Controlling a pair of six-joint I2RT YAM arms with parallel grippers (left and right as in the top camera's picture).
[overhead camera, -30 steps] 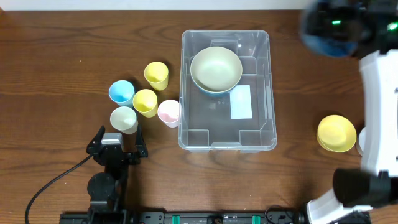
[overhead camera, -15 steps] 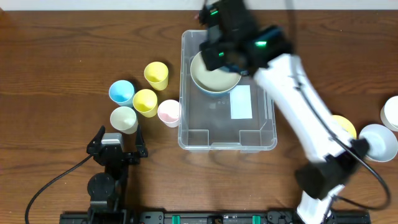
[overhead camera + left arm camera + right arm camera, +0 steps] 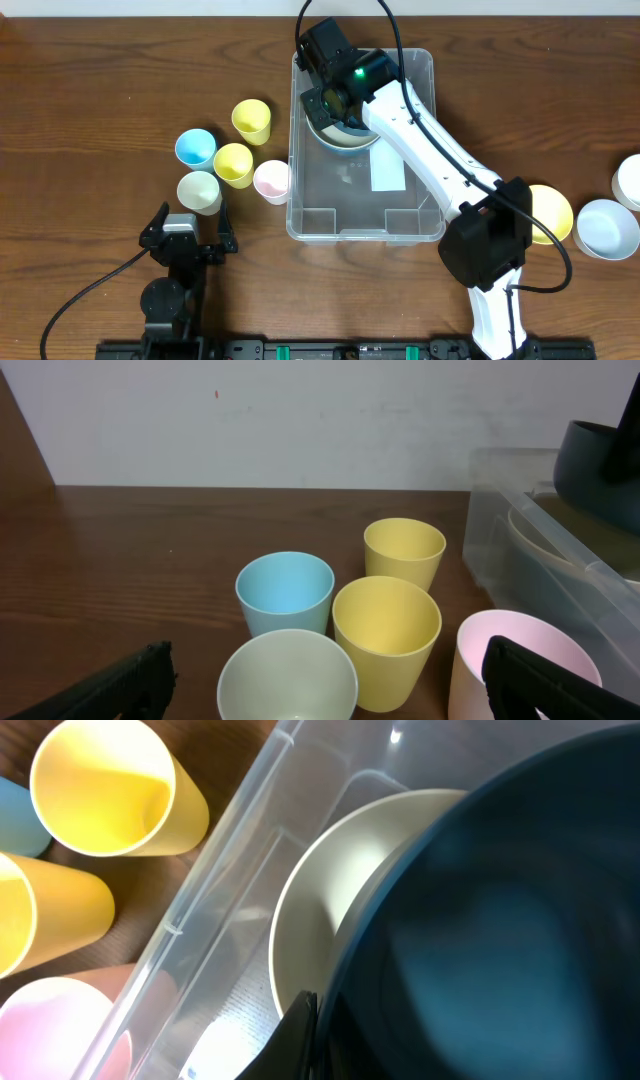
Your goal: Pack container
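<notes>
The dark blue bowl [image 3: 500, 920] is just above the cream bowl, inside the container's sides. My right gripper should open now.
The clear container [image 3: 432, 150] stands mid-table with a white label [image 3: 388, 165] on its base and a cream bowl [image 3: 345, 137] in its far end. My right gripper [image 3: 335, 98] is over that far end, shut on the rim of a dark blue bowl [image 3: 500, 920], which it holds just above the cream bowl [image 3: 325, 910]. The container's wall also shows in the right wrist view [image 3: 225, 860]. My left gripper [image 3: 190, 228] rests open and empty at the near left, its fingers [image 3: 335, 695] on either side of the nearest cups.
Several cups stand left of the container: blue [image 3: 195, 147], two yellow [image 3: 251, 120] [image 3: 233, 163], pale green [image 3: 198, 190], pink [image 3: 271, 180]. At the right are a yellow bowl [image 3: 548, 212], a pale blue bowl [image 3: 605, 228] and a white bowl [image 3: 630, 180].
My right arm has swung from the far right corner to over the container's far end, carrying the dark blue bowl. The left arm has not moved.
</notes>
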